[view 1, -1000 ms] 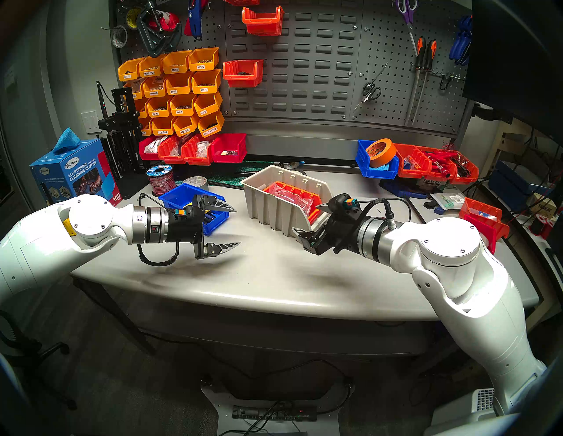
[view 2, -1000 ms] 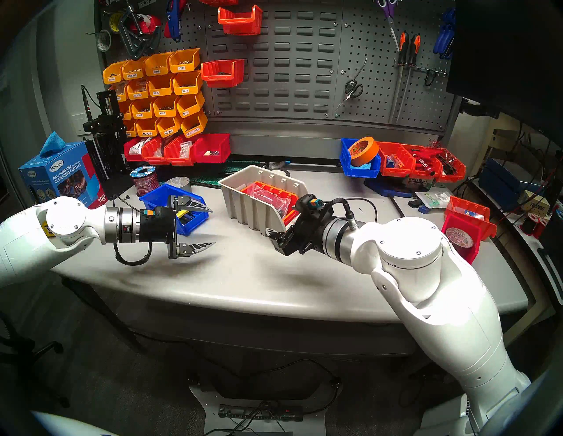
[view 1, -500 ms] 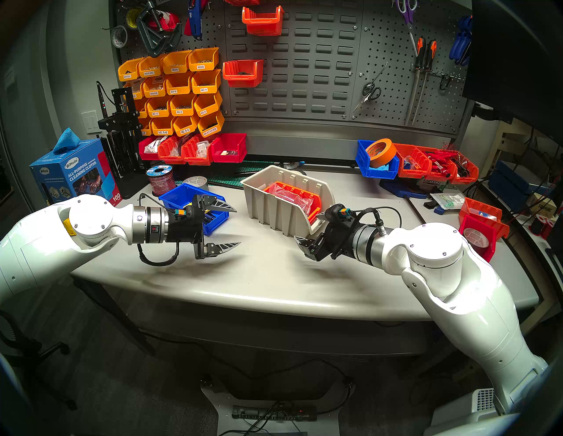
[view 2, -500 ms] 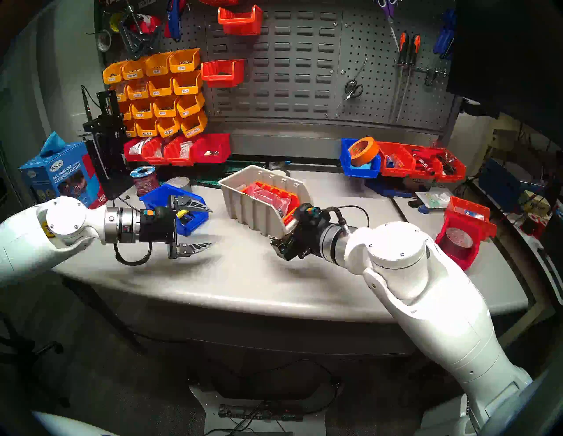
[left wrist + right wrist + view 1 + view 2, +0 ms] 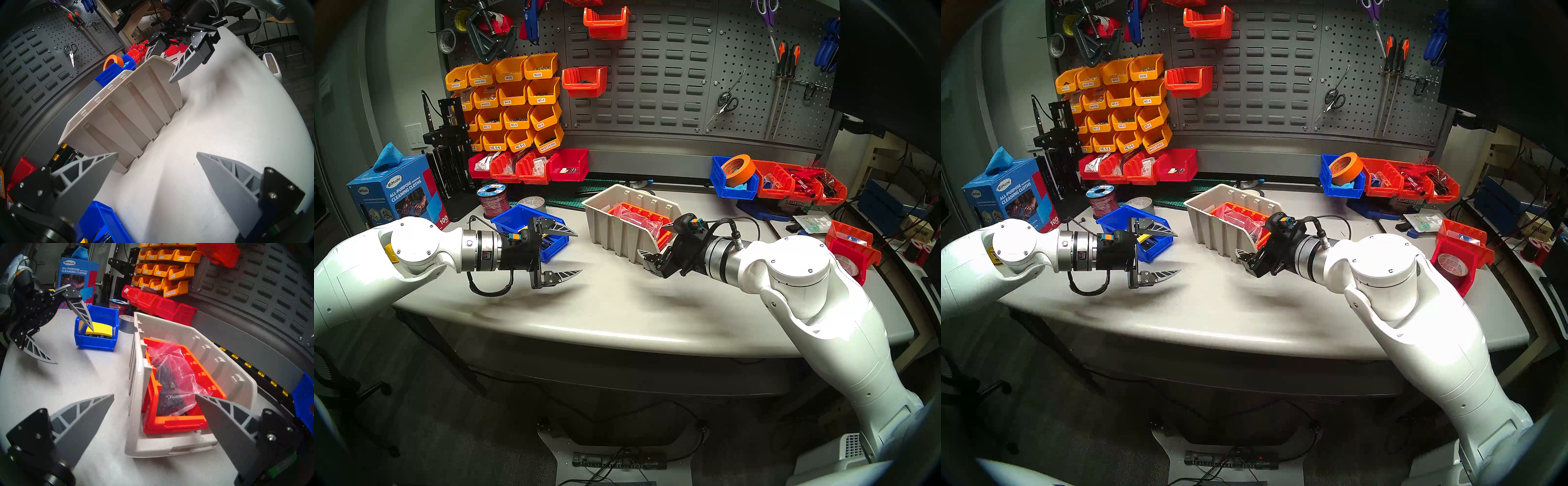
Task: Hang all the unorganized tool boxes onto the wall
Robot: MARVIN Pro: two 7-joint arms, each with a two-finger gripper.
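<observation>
The beige box is wider than my open fingers. My right gripper should next take hold of the box's thin ribbed side (image 5: 620, 229) to move the box across the table toward the blue bin.
The large beige ribbed tool box (image 5: 619, 234) (image 5: 169, 448) stands mid-table, holding an orange-red bin with a plastic bag (image 5: 171, 395). My right gripper (image 5: 653, 238) (image 5: 154, 394) is open astride the beige box's front corner, one finger over the inside and one outside along its ribbed side, gripping nothing. One blue tool box (image 5: 514, 217) (image 5: 95, 343) sits at the left, just behind my open, empty left gripper (image 5: 579, 253) (image 5: 157, 153). A second blue tool box (image 5: 734, 190) with an orange tape roll stands at the back right. The slotted grey wall (image 5: 653, 85) rises behind the table.
Two orange-red bins (image 5: 605, 22) (image 5: 583, 81) hang on the wall. Yellow labelled bins (image 5: 517, 101) and a red row (image 5: 531, 166) fill the back left. Nearby stand a wire spool (image 5: 493, 200), a cloth box (image 5: 395, 193), orange-red bins (image 5: 799, 183) and a red bin (image 5: 850, 251).
My right gripper drew back a little from the beige box's front, then came up against it again, with the elbow swinging left. The left arm and the boxes have stayed put.
</observation>
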